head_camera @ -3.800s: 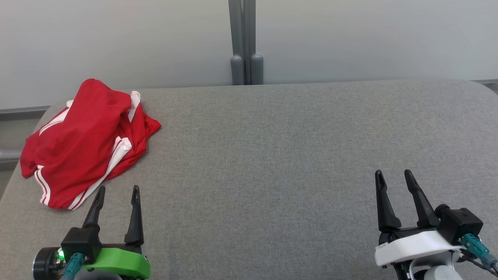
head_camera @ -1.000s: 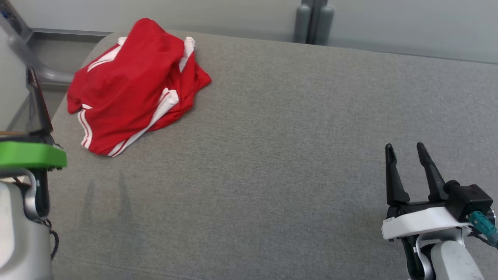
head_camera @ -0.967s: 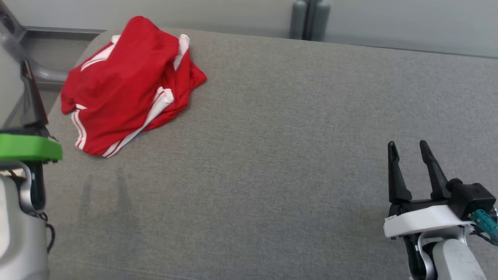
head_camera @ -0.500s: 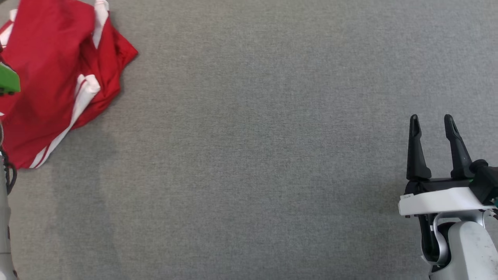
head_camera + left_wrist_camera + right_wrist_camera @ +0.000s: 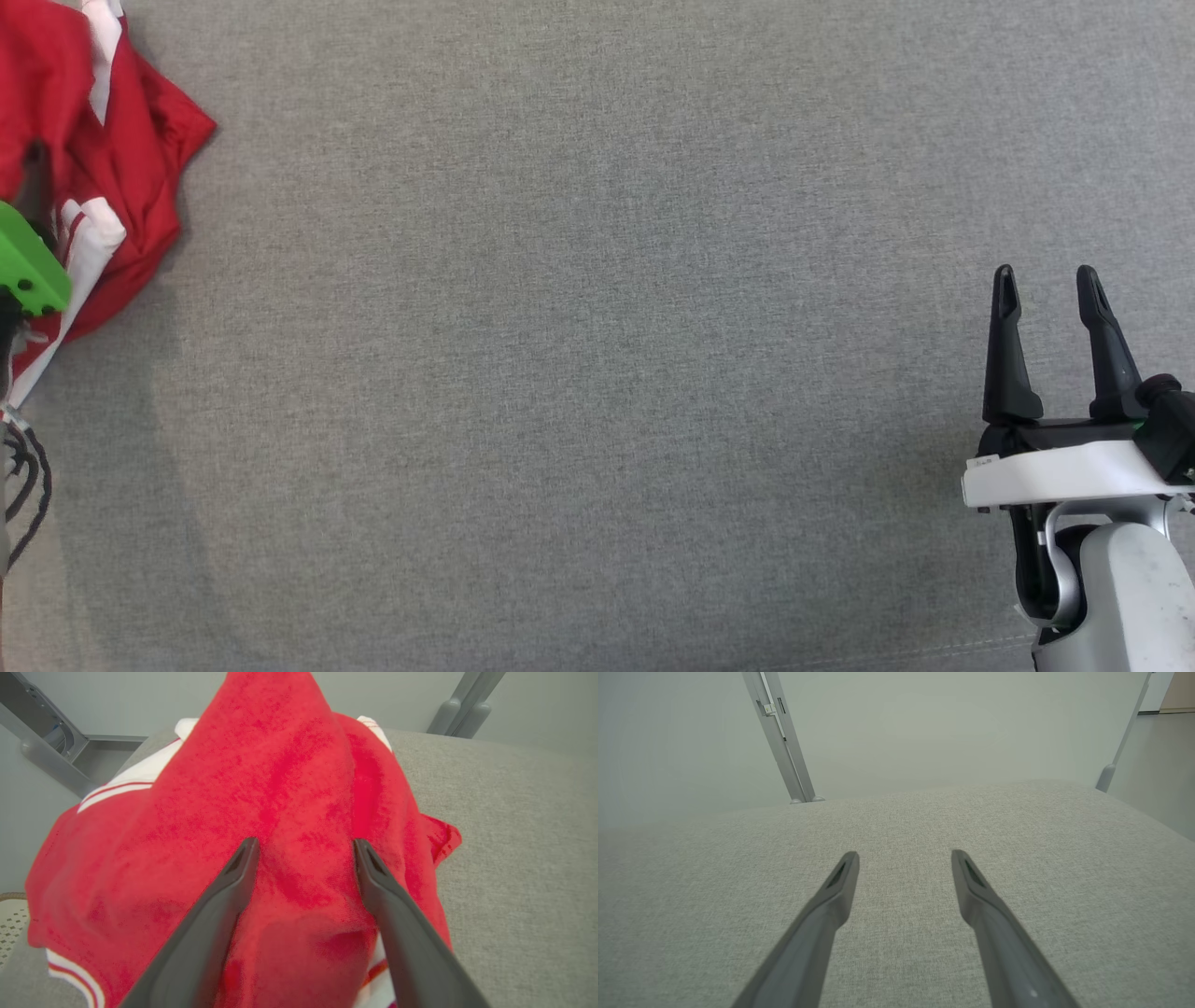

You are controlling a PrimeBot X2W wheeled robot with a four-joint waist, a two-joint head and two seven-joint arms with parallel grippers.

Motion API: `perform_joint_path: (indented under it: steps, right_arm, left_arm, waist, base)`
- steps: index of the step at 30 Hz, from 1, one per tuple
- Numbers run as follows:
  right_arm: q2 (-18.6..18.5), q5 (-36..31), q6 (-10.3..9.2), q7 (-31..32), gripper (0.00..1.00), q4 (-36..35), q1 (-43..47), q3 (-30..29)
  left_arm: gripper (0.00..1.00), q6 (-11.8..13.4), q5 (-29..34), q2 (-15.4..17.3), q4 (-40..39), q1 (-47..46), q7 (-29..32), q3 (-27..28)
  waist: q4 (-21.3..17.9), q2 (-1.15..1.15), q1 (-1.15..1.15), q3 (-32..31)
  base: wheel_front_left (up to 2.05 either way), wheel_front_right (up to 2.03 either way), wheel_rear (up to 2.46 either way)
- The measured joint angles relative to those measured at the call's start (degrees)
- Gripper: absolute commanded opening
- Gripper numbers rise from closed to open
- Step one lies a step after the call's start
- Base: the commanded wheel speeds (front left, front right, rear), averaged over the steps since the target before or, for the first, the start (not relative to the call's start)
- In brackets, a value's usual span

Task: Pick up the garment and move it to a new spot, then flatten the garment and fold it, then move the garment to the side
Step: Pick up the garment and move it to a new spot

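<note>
I will next grab the garment with my left gripper by its raised fold (image 5: 307, 876), to move the garment to a new spot on the grey table.
The garment (image 5: 121, 159) is a crumpled red piece with white stripes, lying at the far left edge of the head view on the grey padded table (image 5: 597, 373). In the left wrist view the garment (image 5: 280, 788) rises in a heap. My left gripper (image 5: 303, 847) stands open just over it, its two fingers spread on either side of a red fold, with no cloth pinched. In the head view the green wrist mount (image 5: 28, 271) of that arm shows over the cloth. My right gripper (image 5: 1046, 280) is open and empty over bare table at the lower right, and its fingers (image 5: 840, 877) point across the bare surface.
A grey wall with a metal post (image 5: 777, 737) stands behind the table's far edge. Another post (image 5: 467, 704) and a metal frame (image 5: 42, 746) sit behind the garment. The table's left edge lies close to the cloth.
The head camera has tilted down and turned right, so the garment has slid to the view's left edge. My left arm has reached over the garment. The right gripper has moved sideways and down, still open.
</note>
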Motion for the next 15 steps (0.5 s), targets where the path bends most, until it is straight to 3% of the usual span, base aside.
perform_joint_path:
  steps: [5,6,7,8,15]
  right_arm:
    - [0.02,0.31,0.00,0.00,1.00,0.08,-0.02,0.37]
    - [0.02,0.46,0.00,0.00,1.00,0.08,-0.05,0.54]
    - [0.03,0.56,0.00,0.00,1.00,0.15,-0.11,0.70]
    - [0.03,0.63,0.00,0.00,1.00,0.24,-0.18,0.85]
    - [0.03,1.24,0.00,0.00,1.00,1.14,-0.26,0.98]
  left_arm:
    - [1.00,-0.04,-2.74,0.36,3.44,1.08,5.00,-1.98]
    - [0.83,-0.05,-2.67,0.60,3.96,1.09,5.35,-2.50]
    - [0.25,-0.05,-2.76,0.74,4.53,1.12,5.47,-2.72]
    - [0.00,-0.05,-2.87,0.79,4.81,1.18,5.21,-2.89]
    - [0.00,0.26,-1.82,2.18,5.77,1.03,-3.14,-3.34]
  waist:
    - [-0.21,0.00,0.00,-0.10]
    - [-0.27,0.00,0.00,-0.08]
    - [-0.33,0.00,0.00,-0.10]
    - [-0.37,0.00,0.00,-0.15]
    - [-0.32,0.00,0.00,-1.64]
  base:
    - [0.00,0.00,0.00]
    - [0.00,0.00,0.00]
    - [0.00,0.00,0.00]
    - [0.00,0.00,0.00]
    - [0.00,0.00,0.00]
